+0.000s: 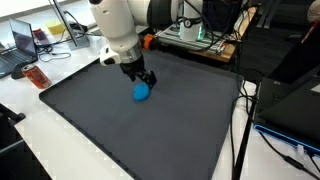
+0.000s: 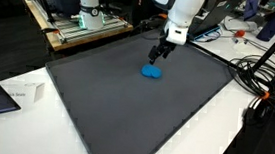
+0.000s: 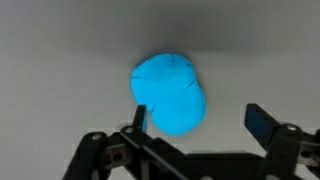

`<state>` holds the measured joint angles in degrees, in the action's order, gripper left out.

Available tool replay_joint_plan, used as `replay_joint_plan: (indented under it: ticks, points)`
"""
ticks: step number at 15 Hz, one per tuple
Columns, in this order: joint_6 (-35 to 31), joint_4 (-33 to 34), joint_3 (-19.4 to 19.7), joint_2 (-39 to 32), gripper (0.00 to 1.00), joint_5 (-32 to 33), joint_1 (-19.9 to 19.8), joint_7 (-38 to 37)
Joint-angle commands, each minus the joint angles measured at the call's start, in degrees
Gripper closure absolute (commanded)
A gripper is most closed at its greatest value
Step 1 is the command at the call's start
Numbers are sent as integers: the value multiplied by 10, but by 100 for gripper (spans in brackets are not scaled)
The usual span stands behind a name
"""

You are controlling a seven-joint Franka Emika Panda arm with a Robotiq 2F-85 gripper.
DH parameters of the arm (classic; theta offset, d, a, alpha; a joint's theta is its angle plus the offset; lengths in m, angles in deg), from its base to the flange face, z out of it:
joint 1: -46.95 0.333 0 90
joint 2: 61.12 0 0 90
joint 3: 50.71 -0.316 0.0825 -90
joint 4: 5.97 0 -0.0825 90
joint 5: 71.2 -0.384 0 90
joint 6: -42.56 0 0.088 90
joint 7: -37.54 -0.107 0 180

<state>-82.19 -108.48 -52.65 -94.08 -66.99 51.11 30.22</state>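
Note:
My gripper's fingers are above the blue lump in an exterior view, and its top shows under them. My gripper needs to lower first, then close on it.
A soft bright blue lump lies on the dark grey mat. In the wrist view it fills the centre, just beyond my fingers and nearer the left one. My gripper is open, with nothing between the fingers. In both exterior views the gripper hovers right above the blue lump, close to it but apart. The white arm reaches down from the back of the mat.
A red and white item lies on the white table beside the mat's corner, laptops behind it. A metal frame with electronics stands behind the mat. Cables run along the side. A paper sheet lies near a dark laptop corner.

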Motion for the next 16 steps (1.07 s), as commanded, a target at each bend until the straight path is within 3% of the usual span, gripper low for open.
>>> replay_joint_plan:
  ticks: [1,13,14,15,16]
  points:
    - [-12,30,8,-33,0,5,5,14]
    - [-37,58,15,-93,0,5,-5,52]
    - [-33,60,15,-95,9,3,-6,54]
    - [-29,62,14,-97,26,1,-6,55]
    - [-25,63,14,-98,32,0,-6,54]
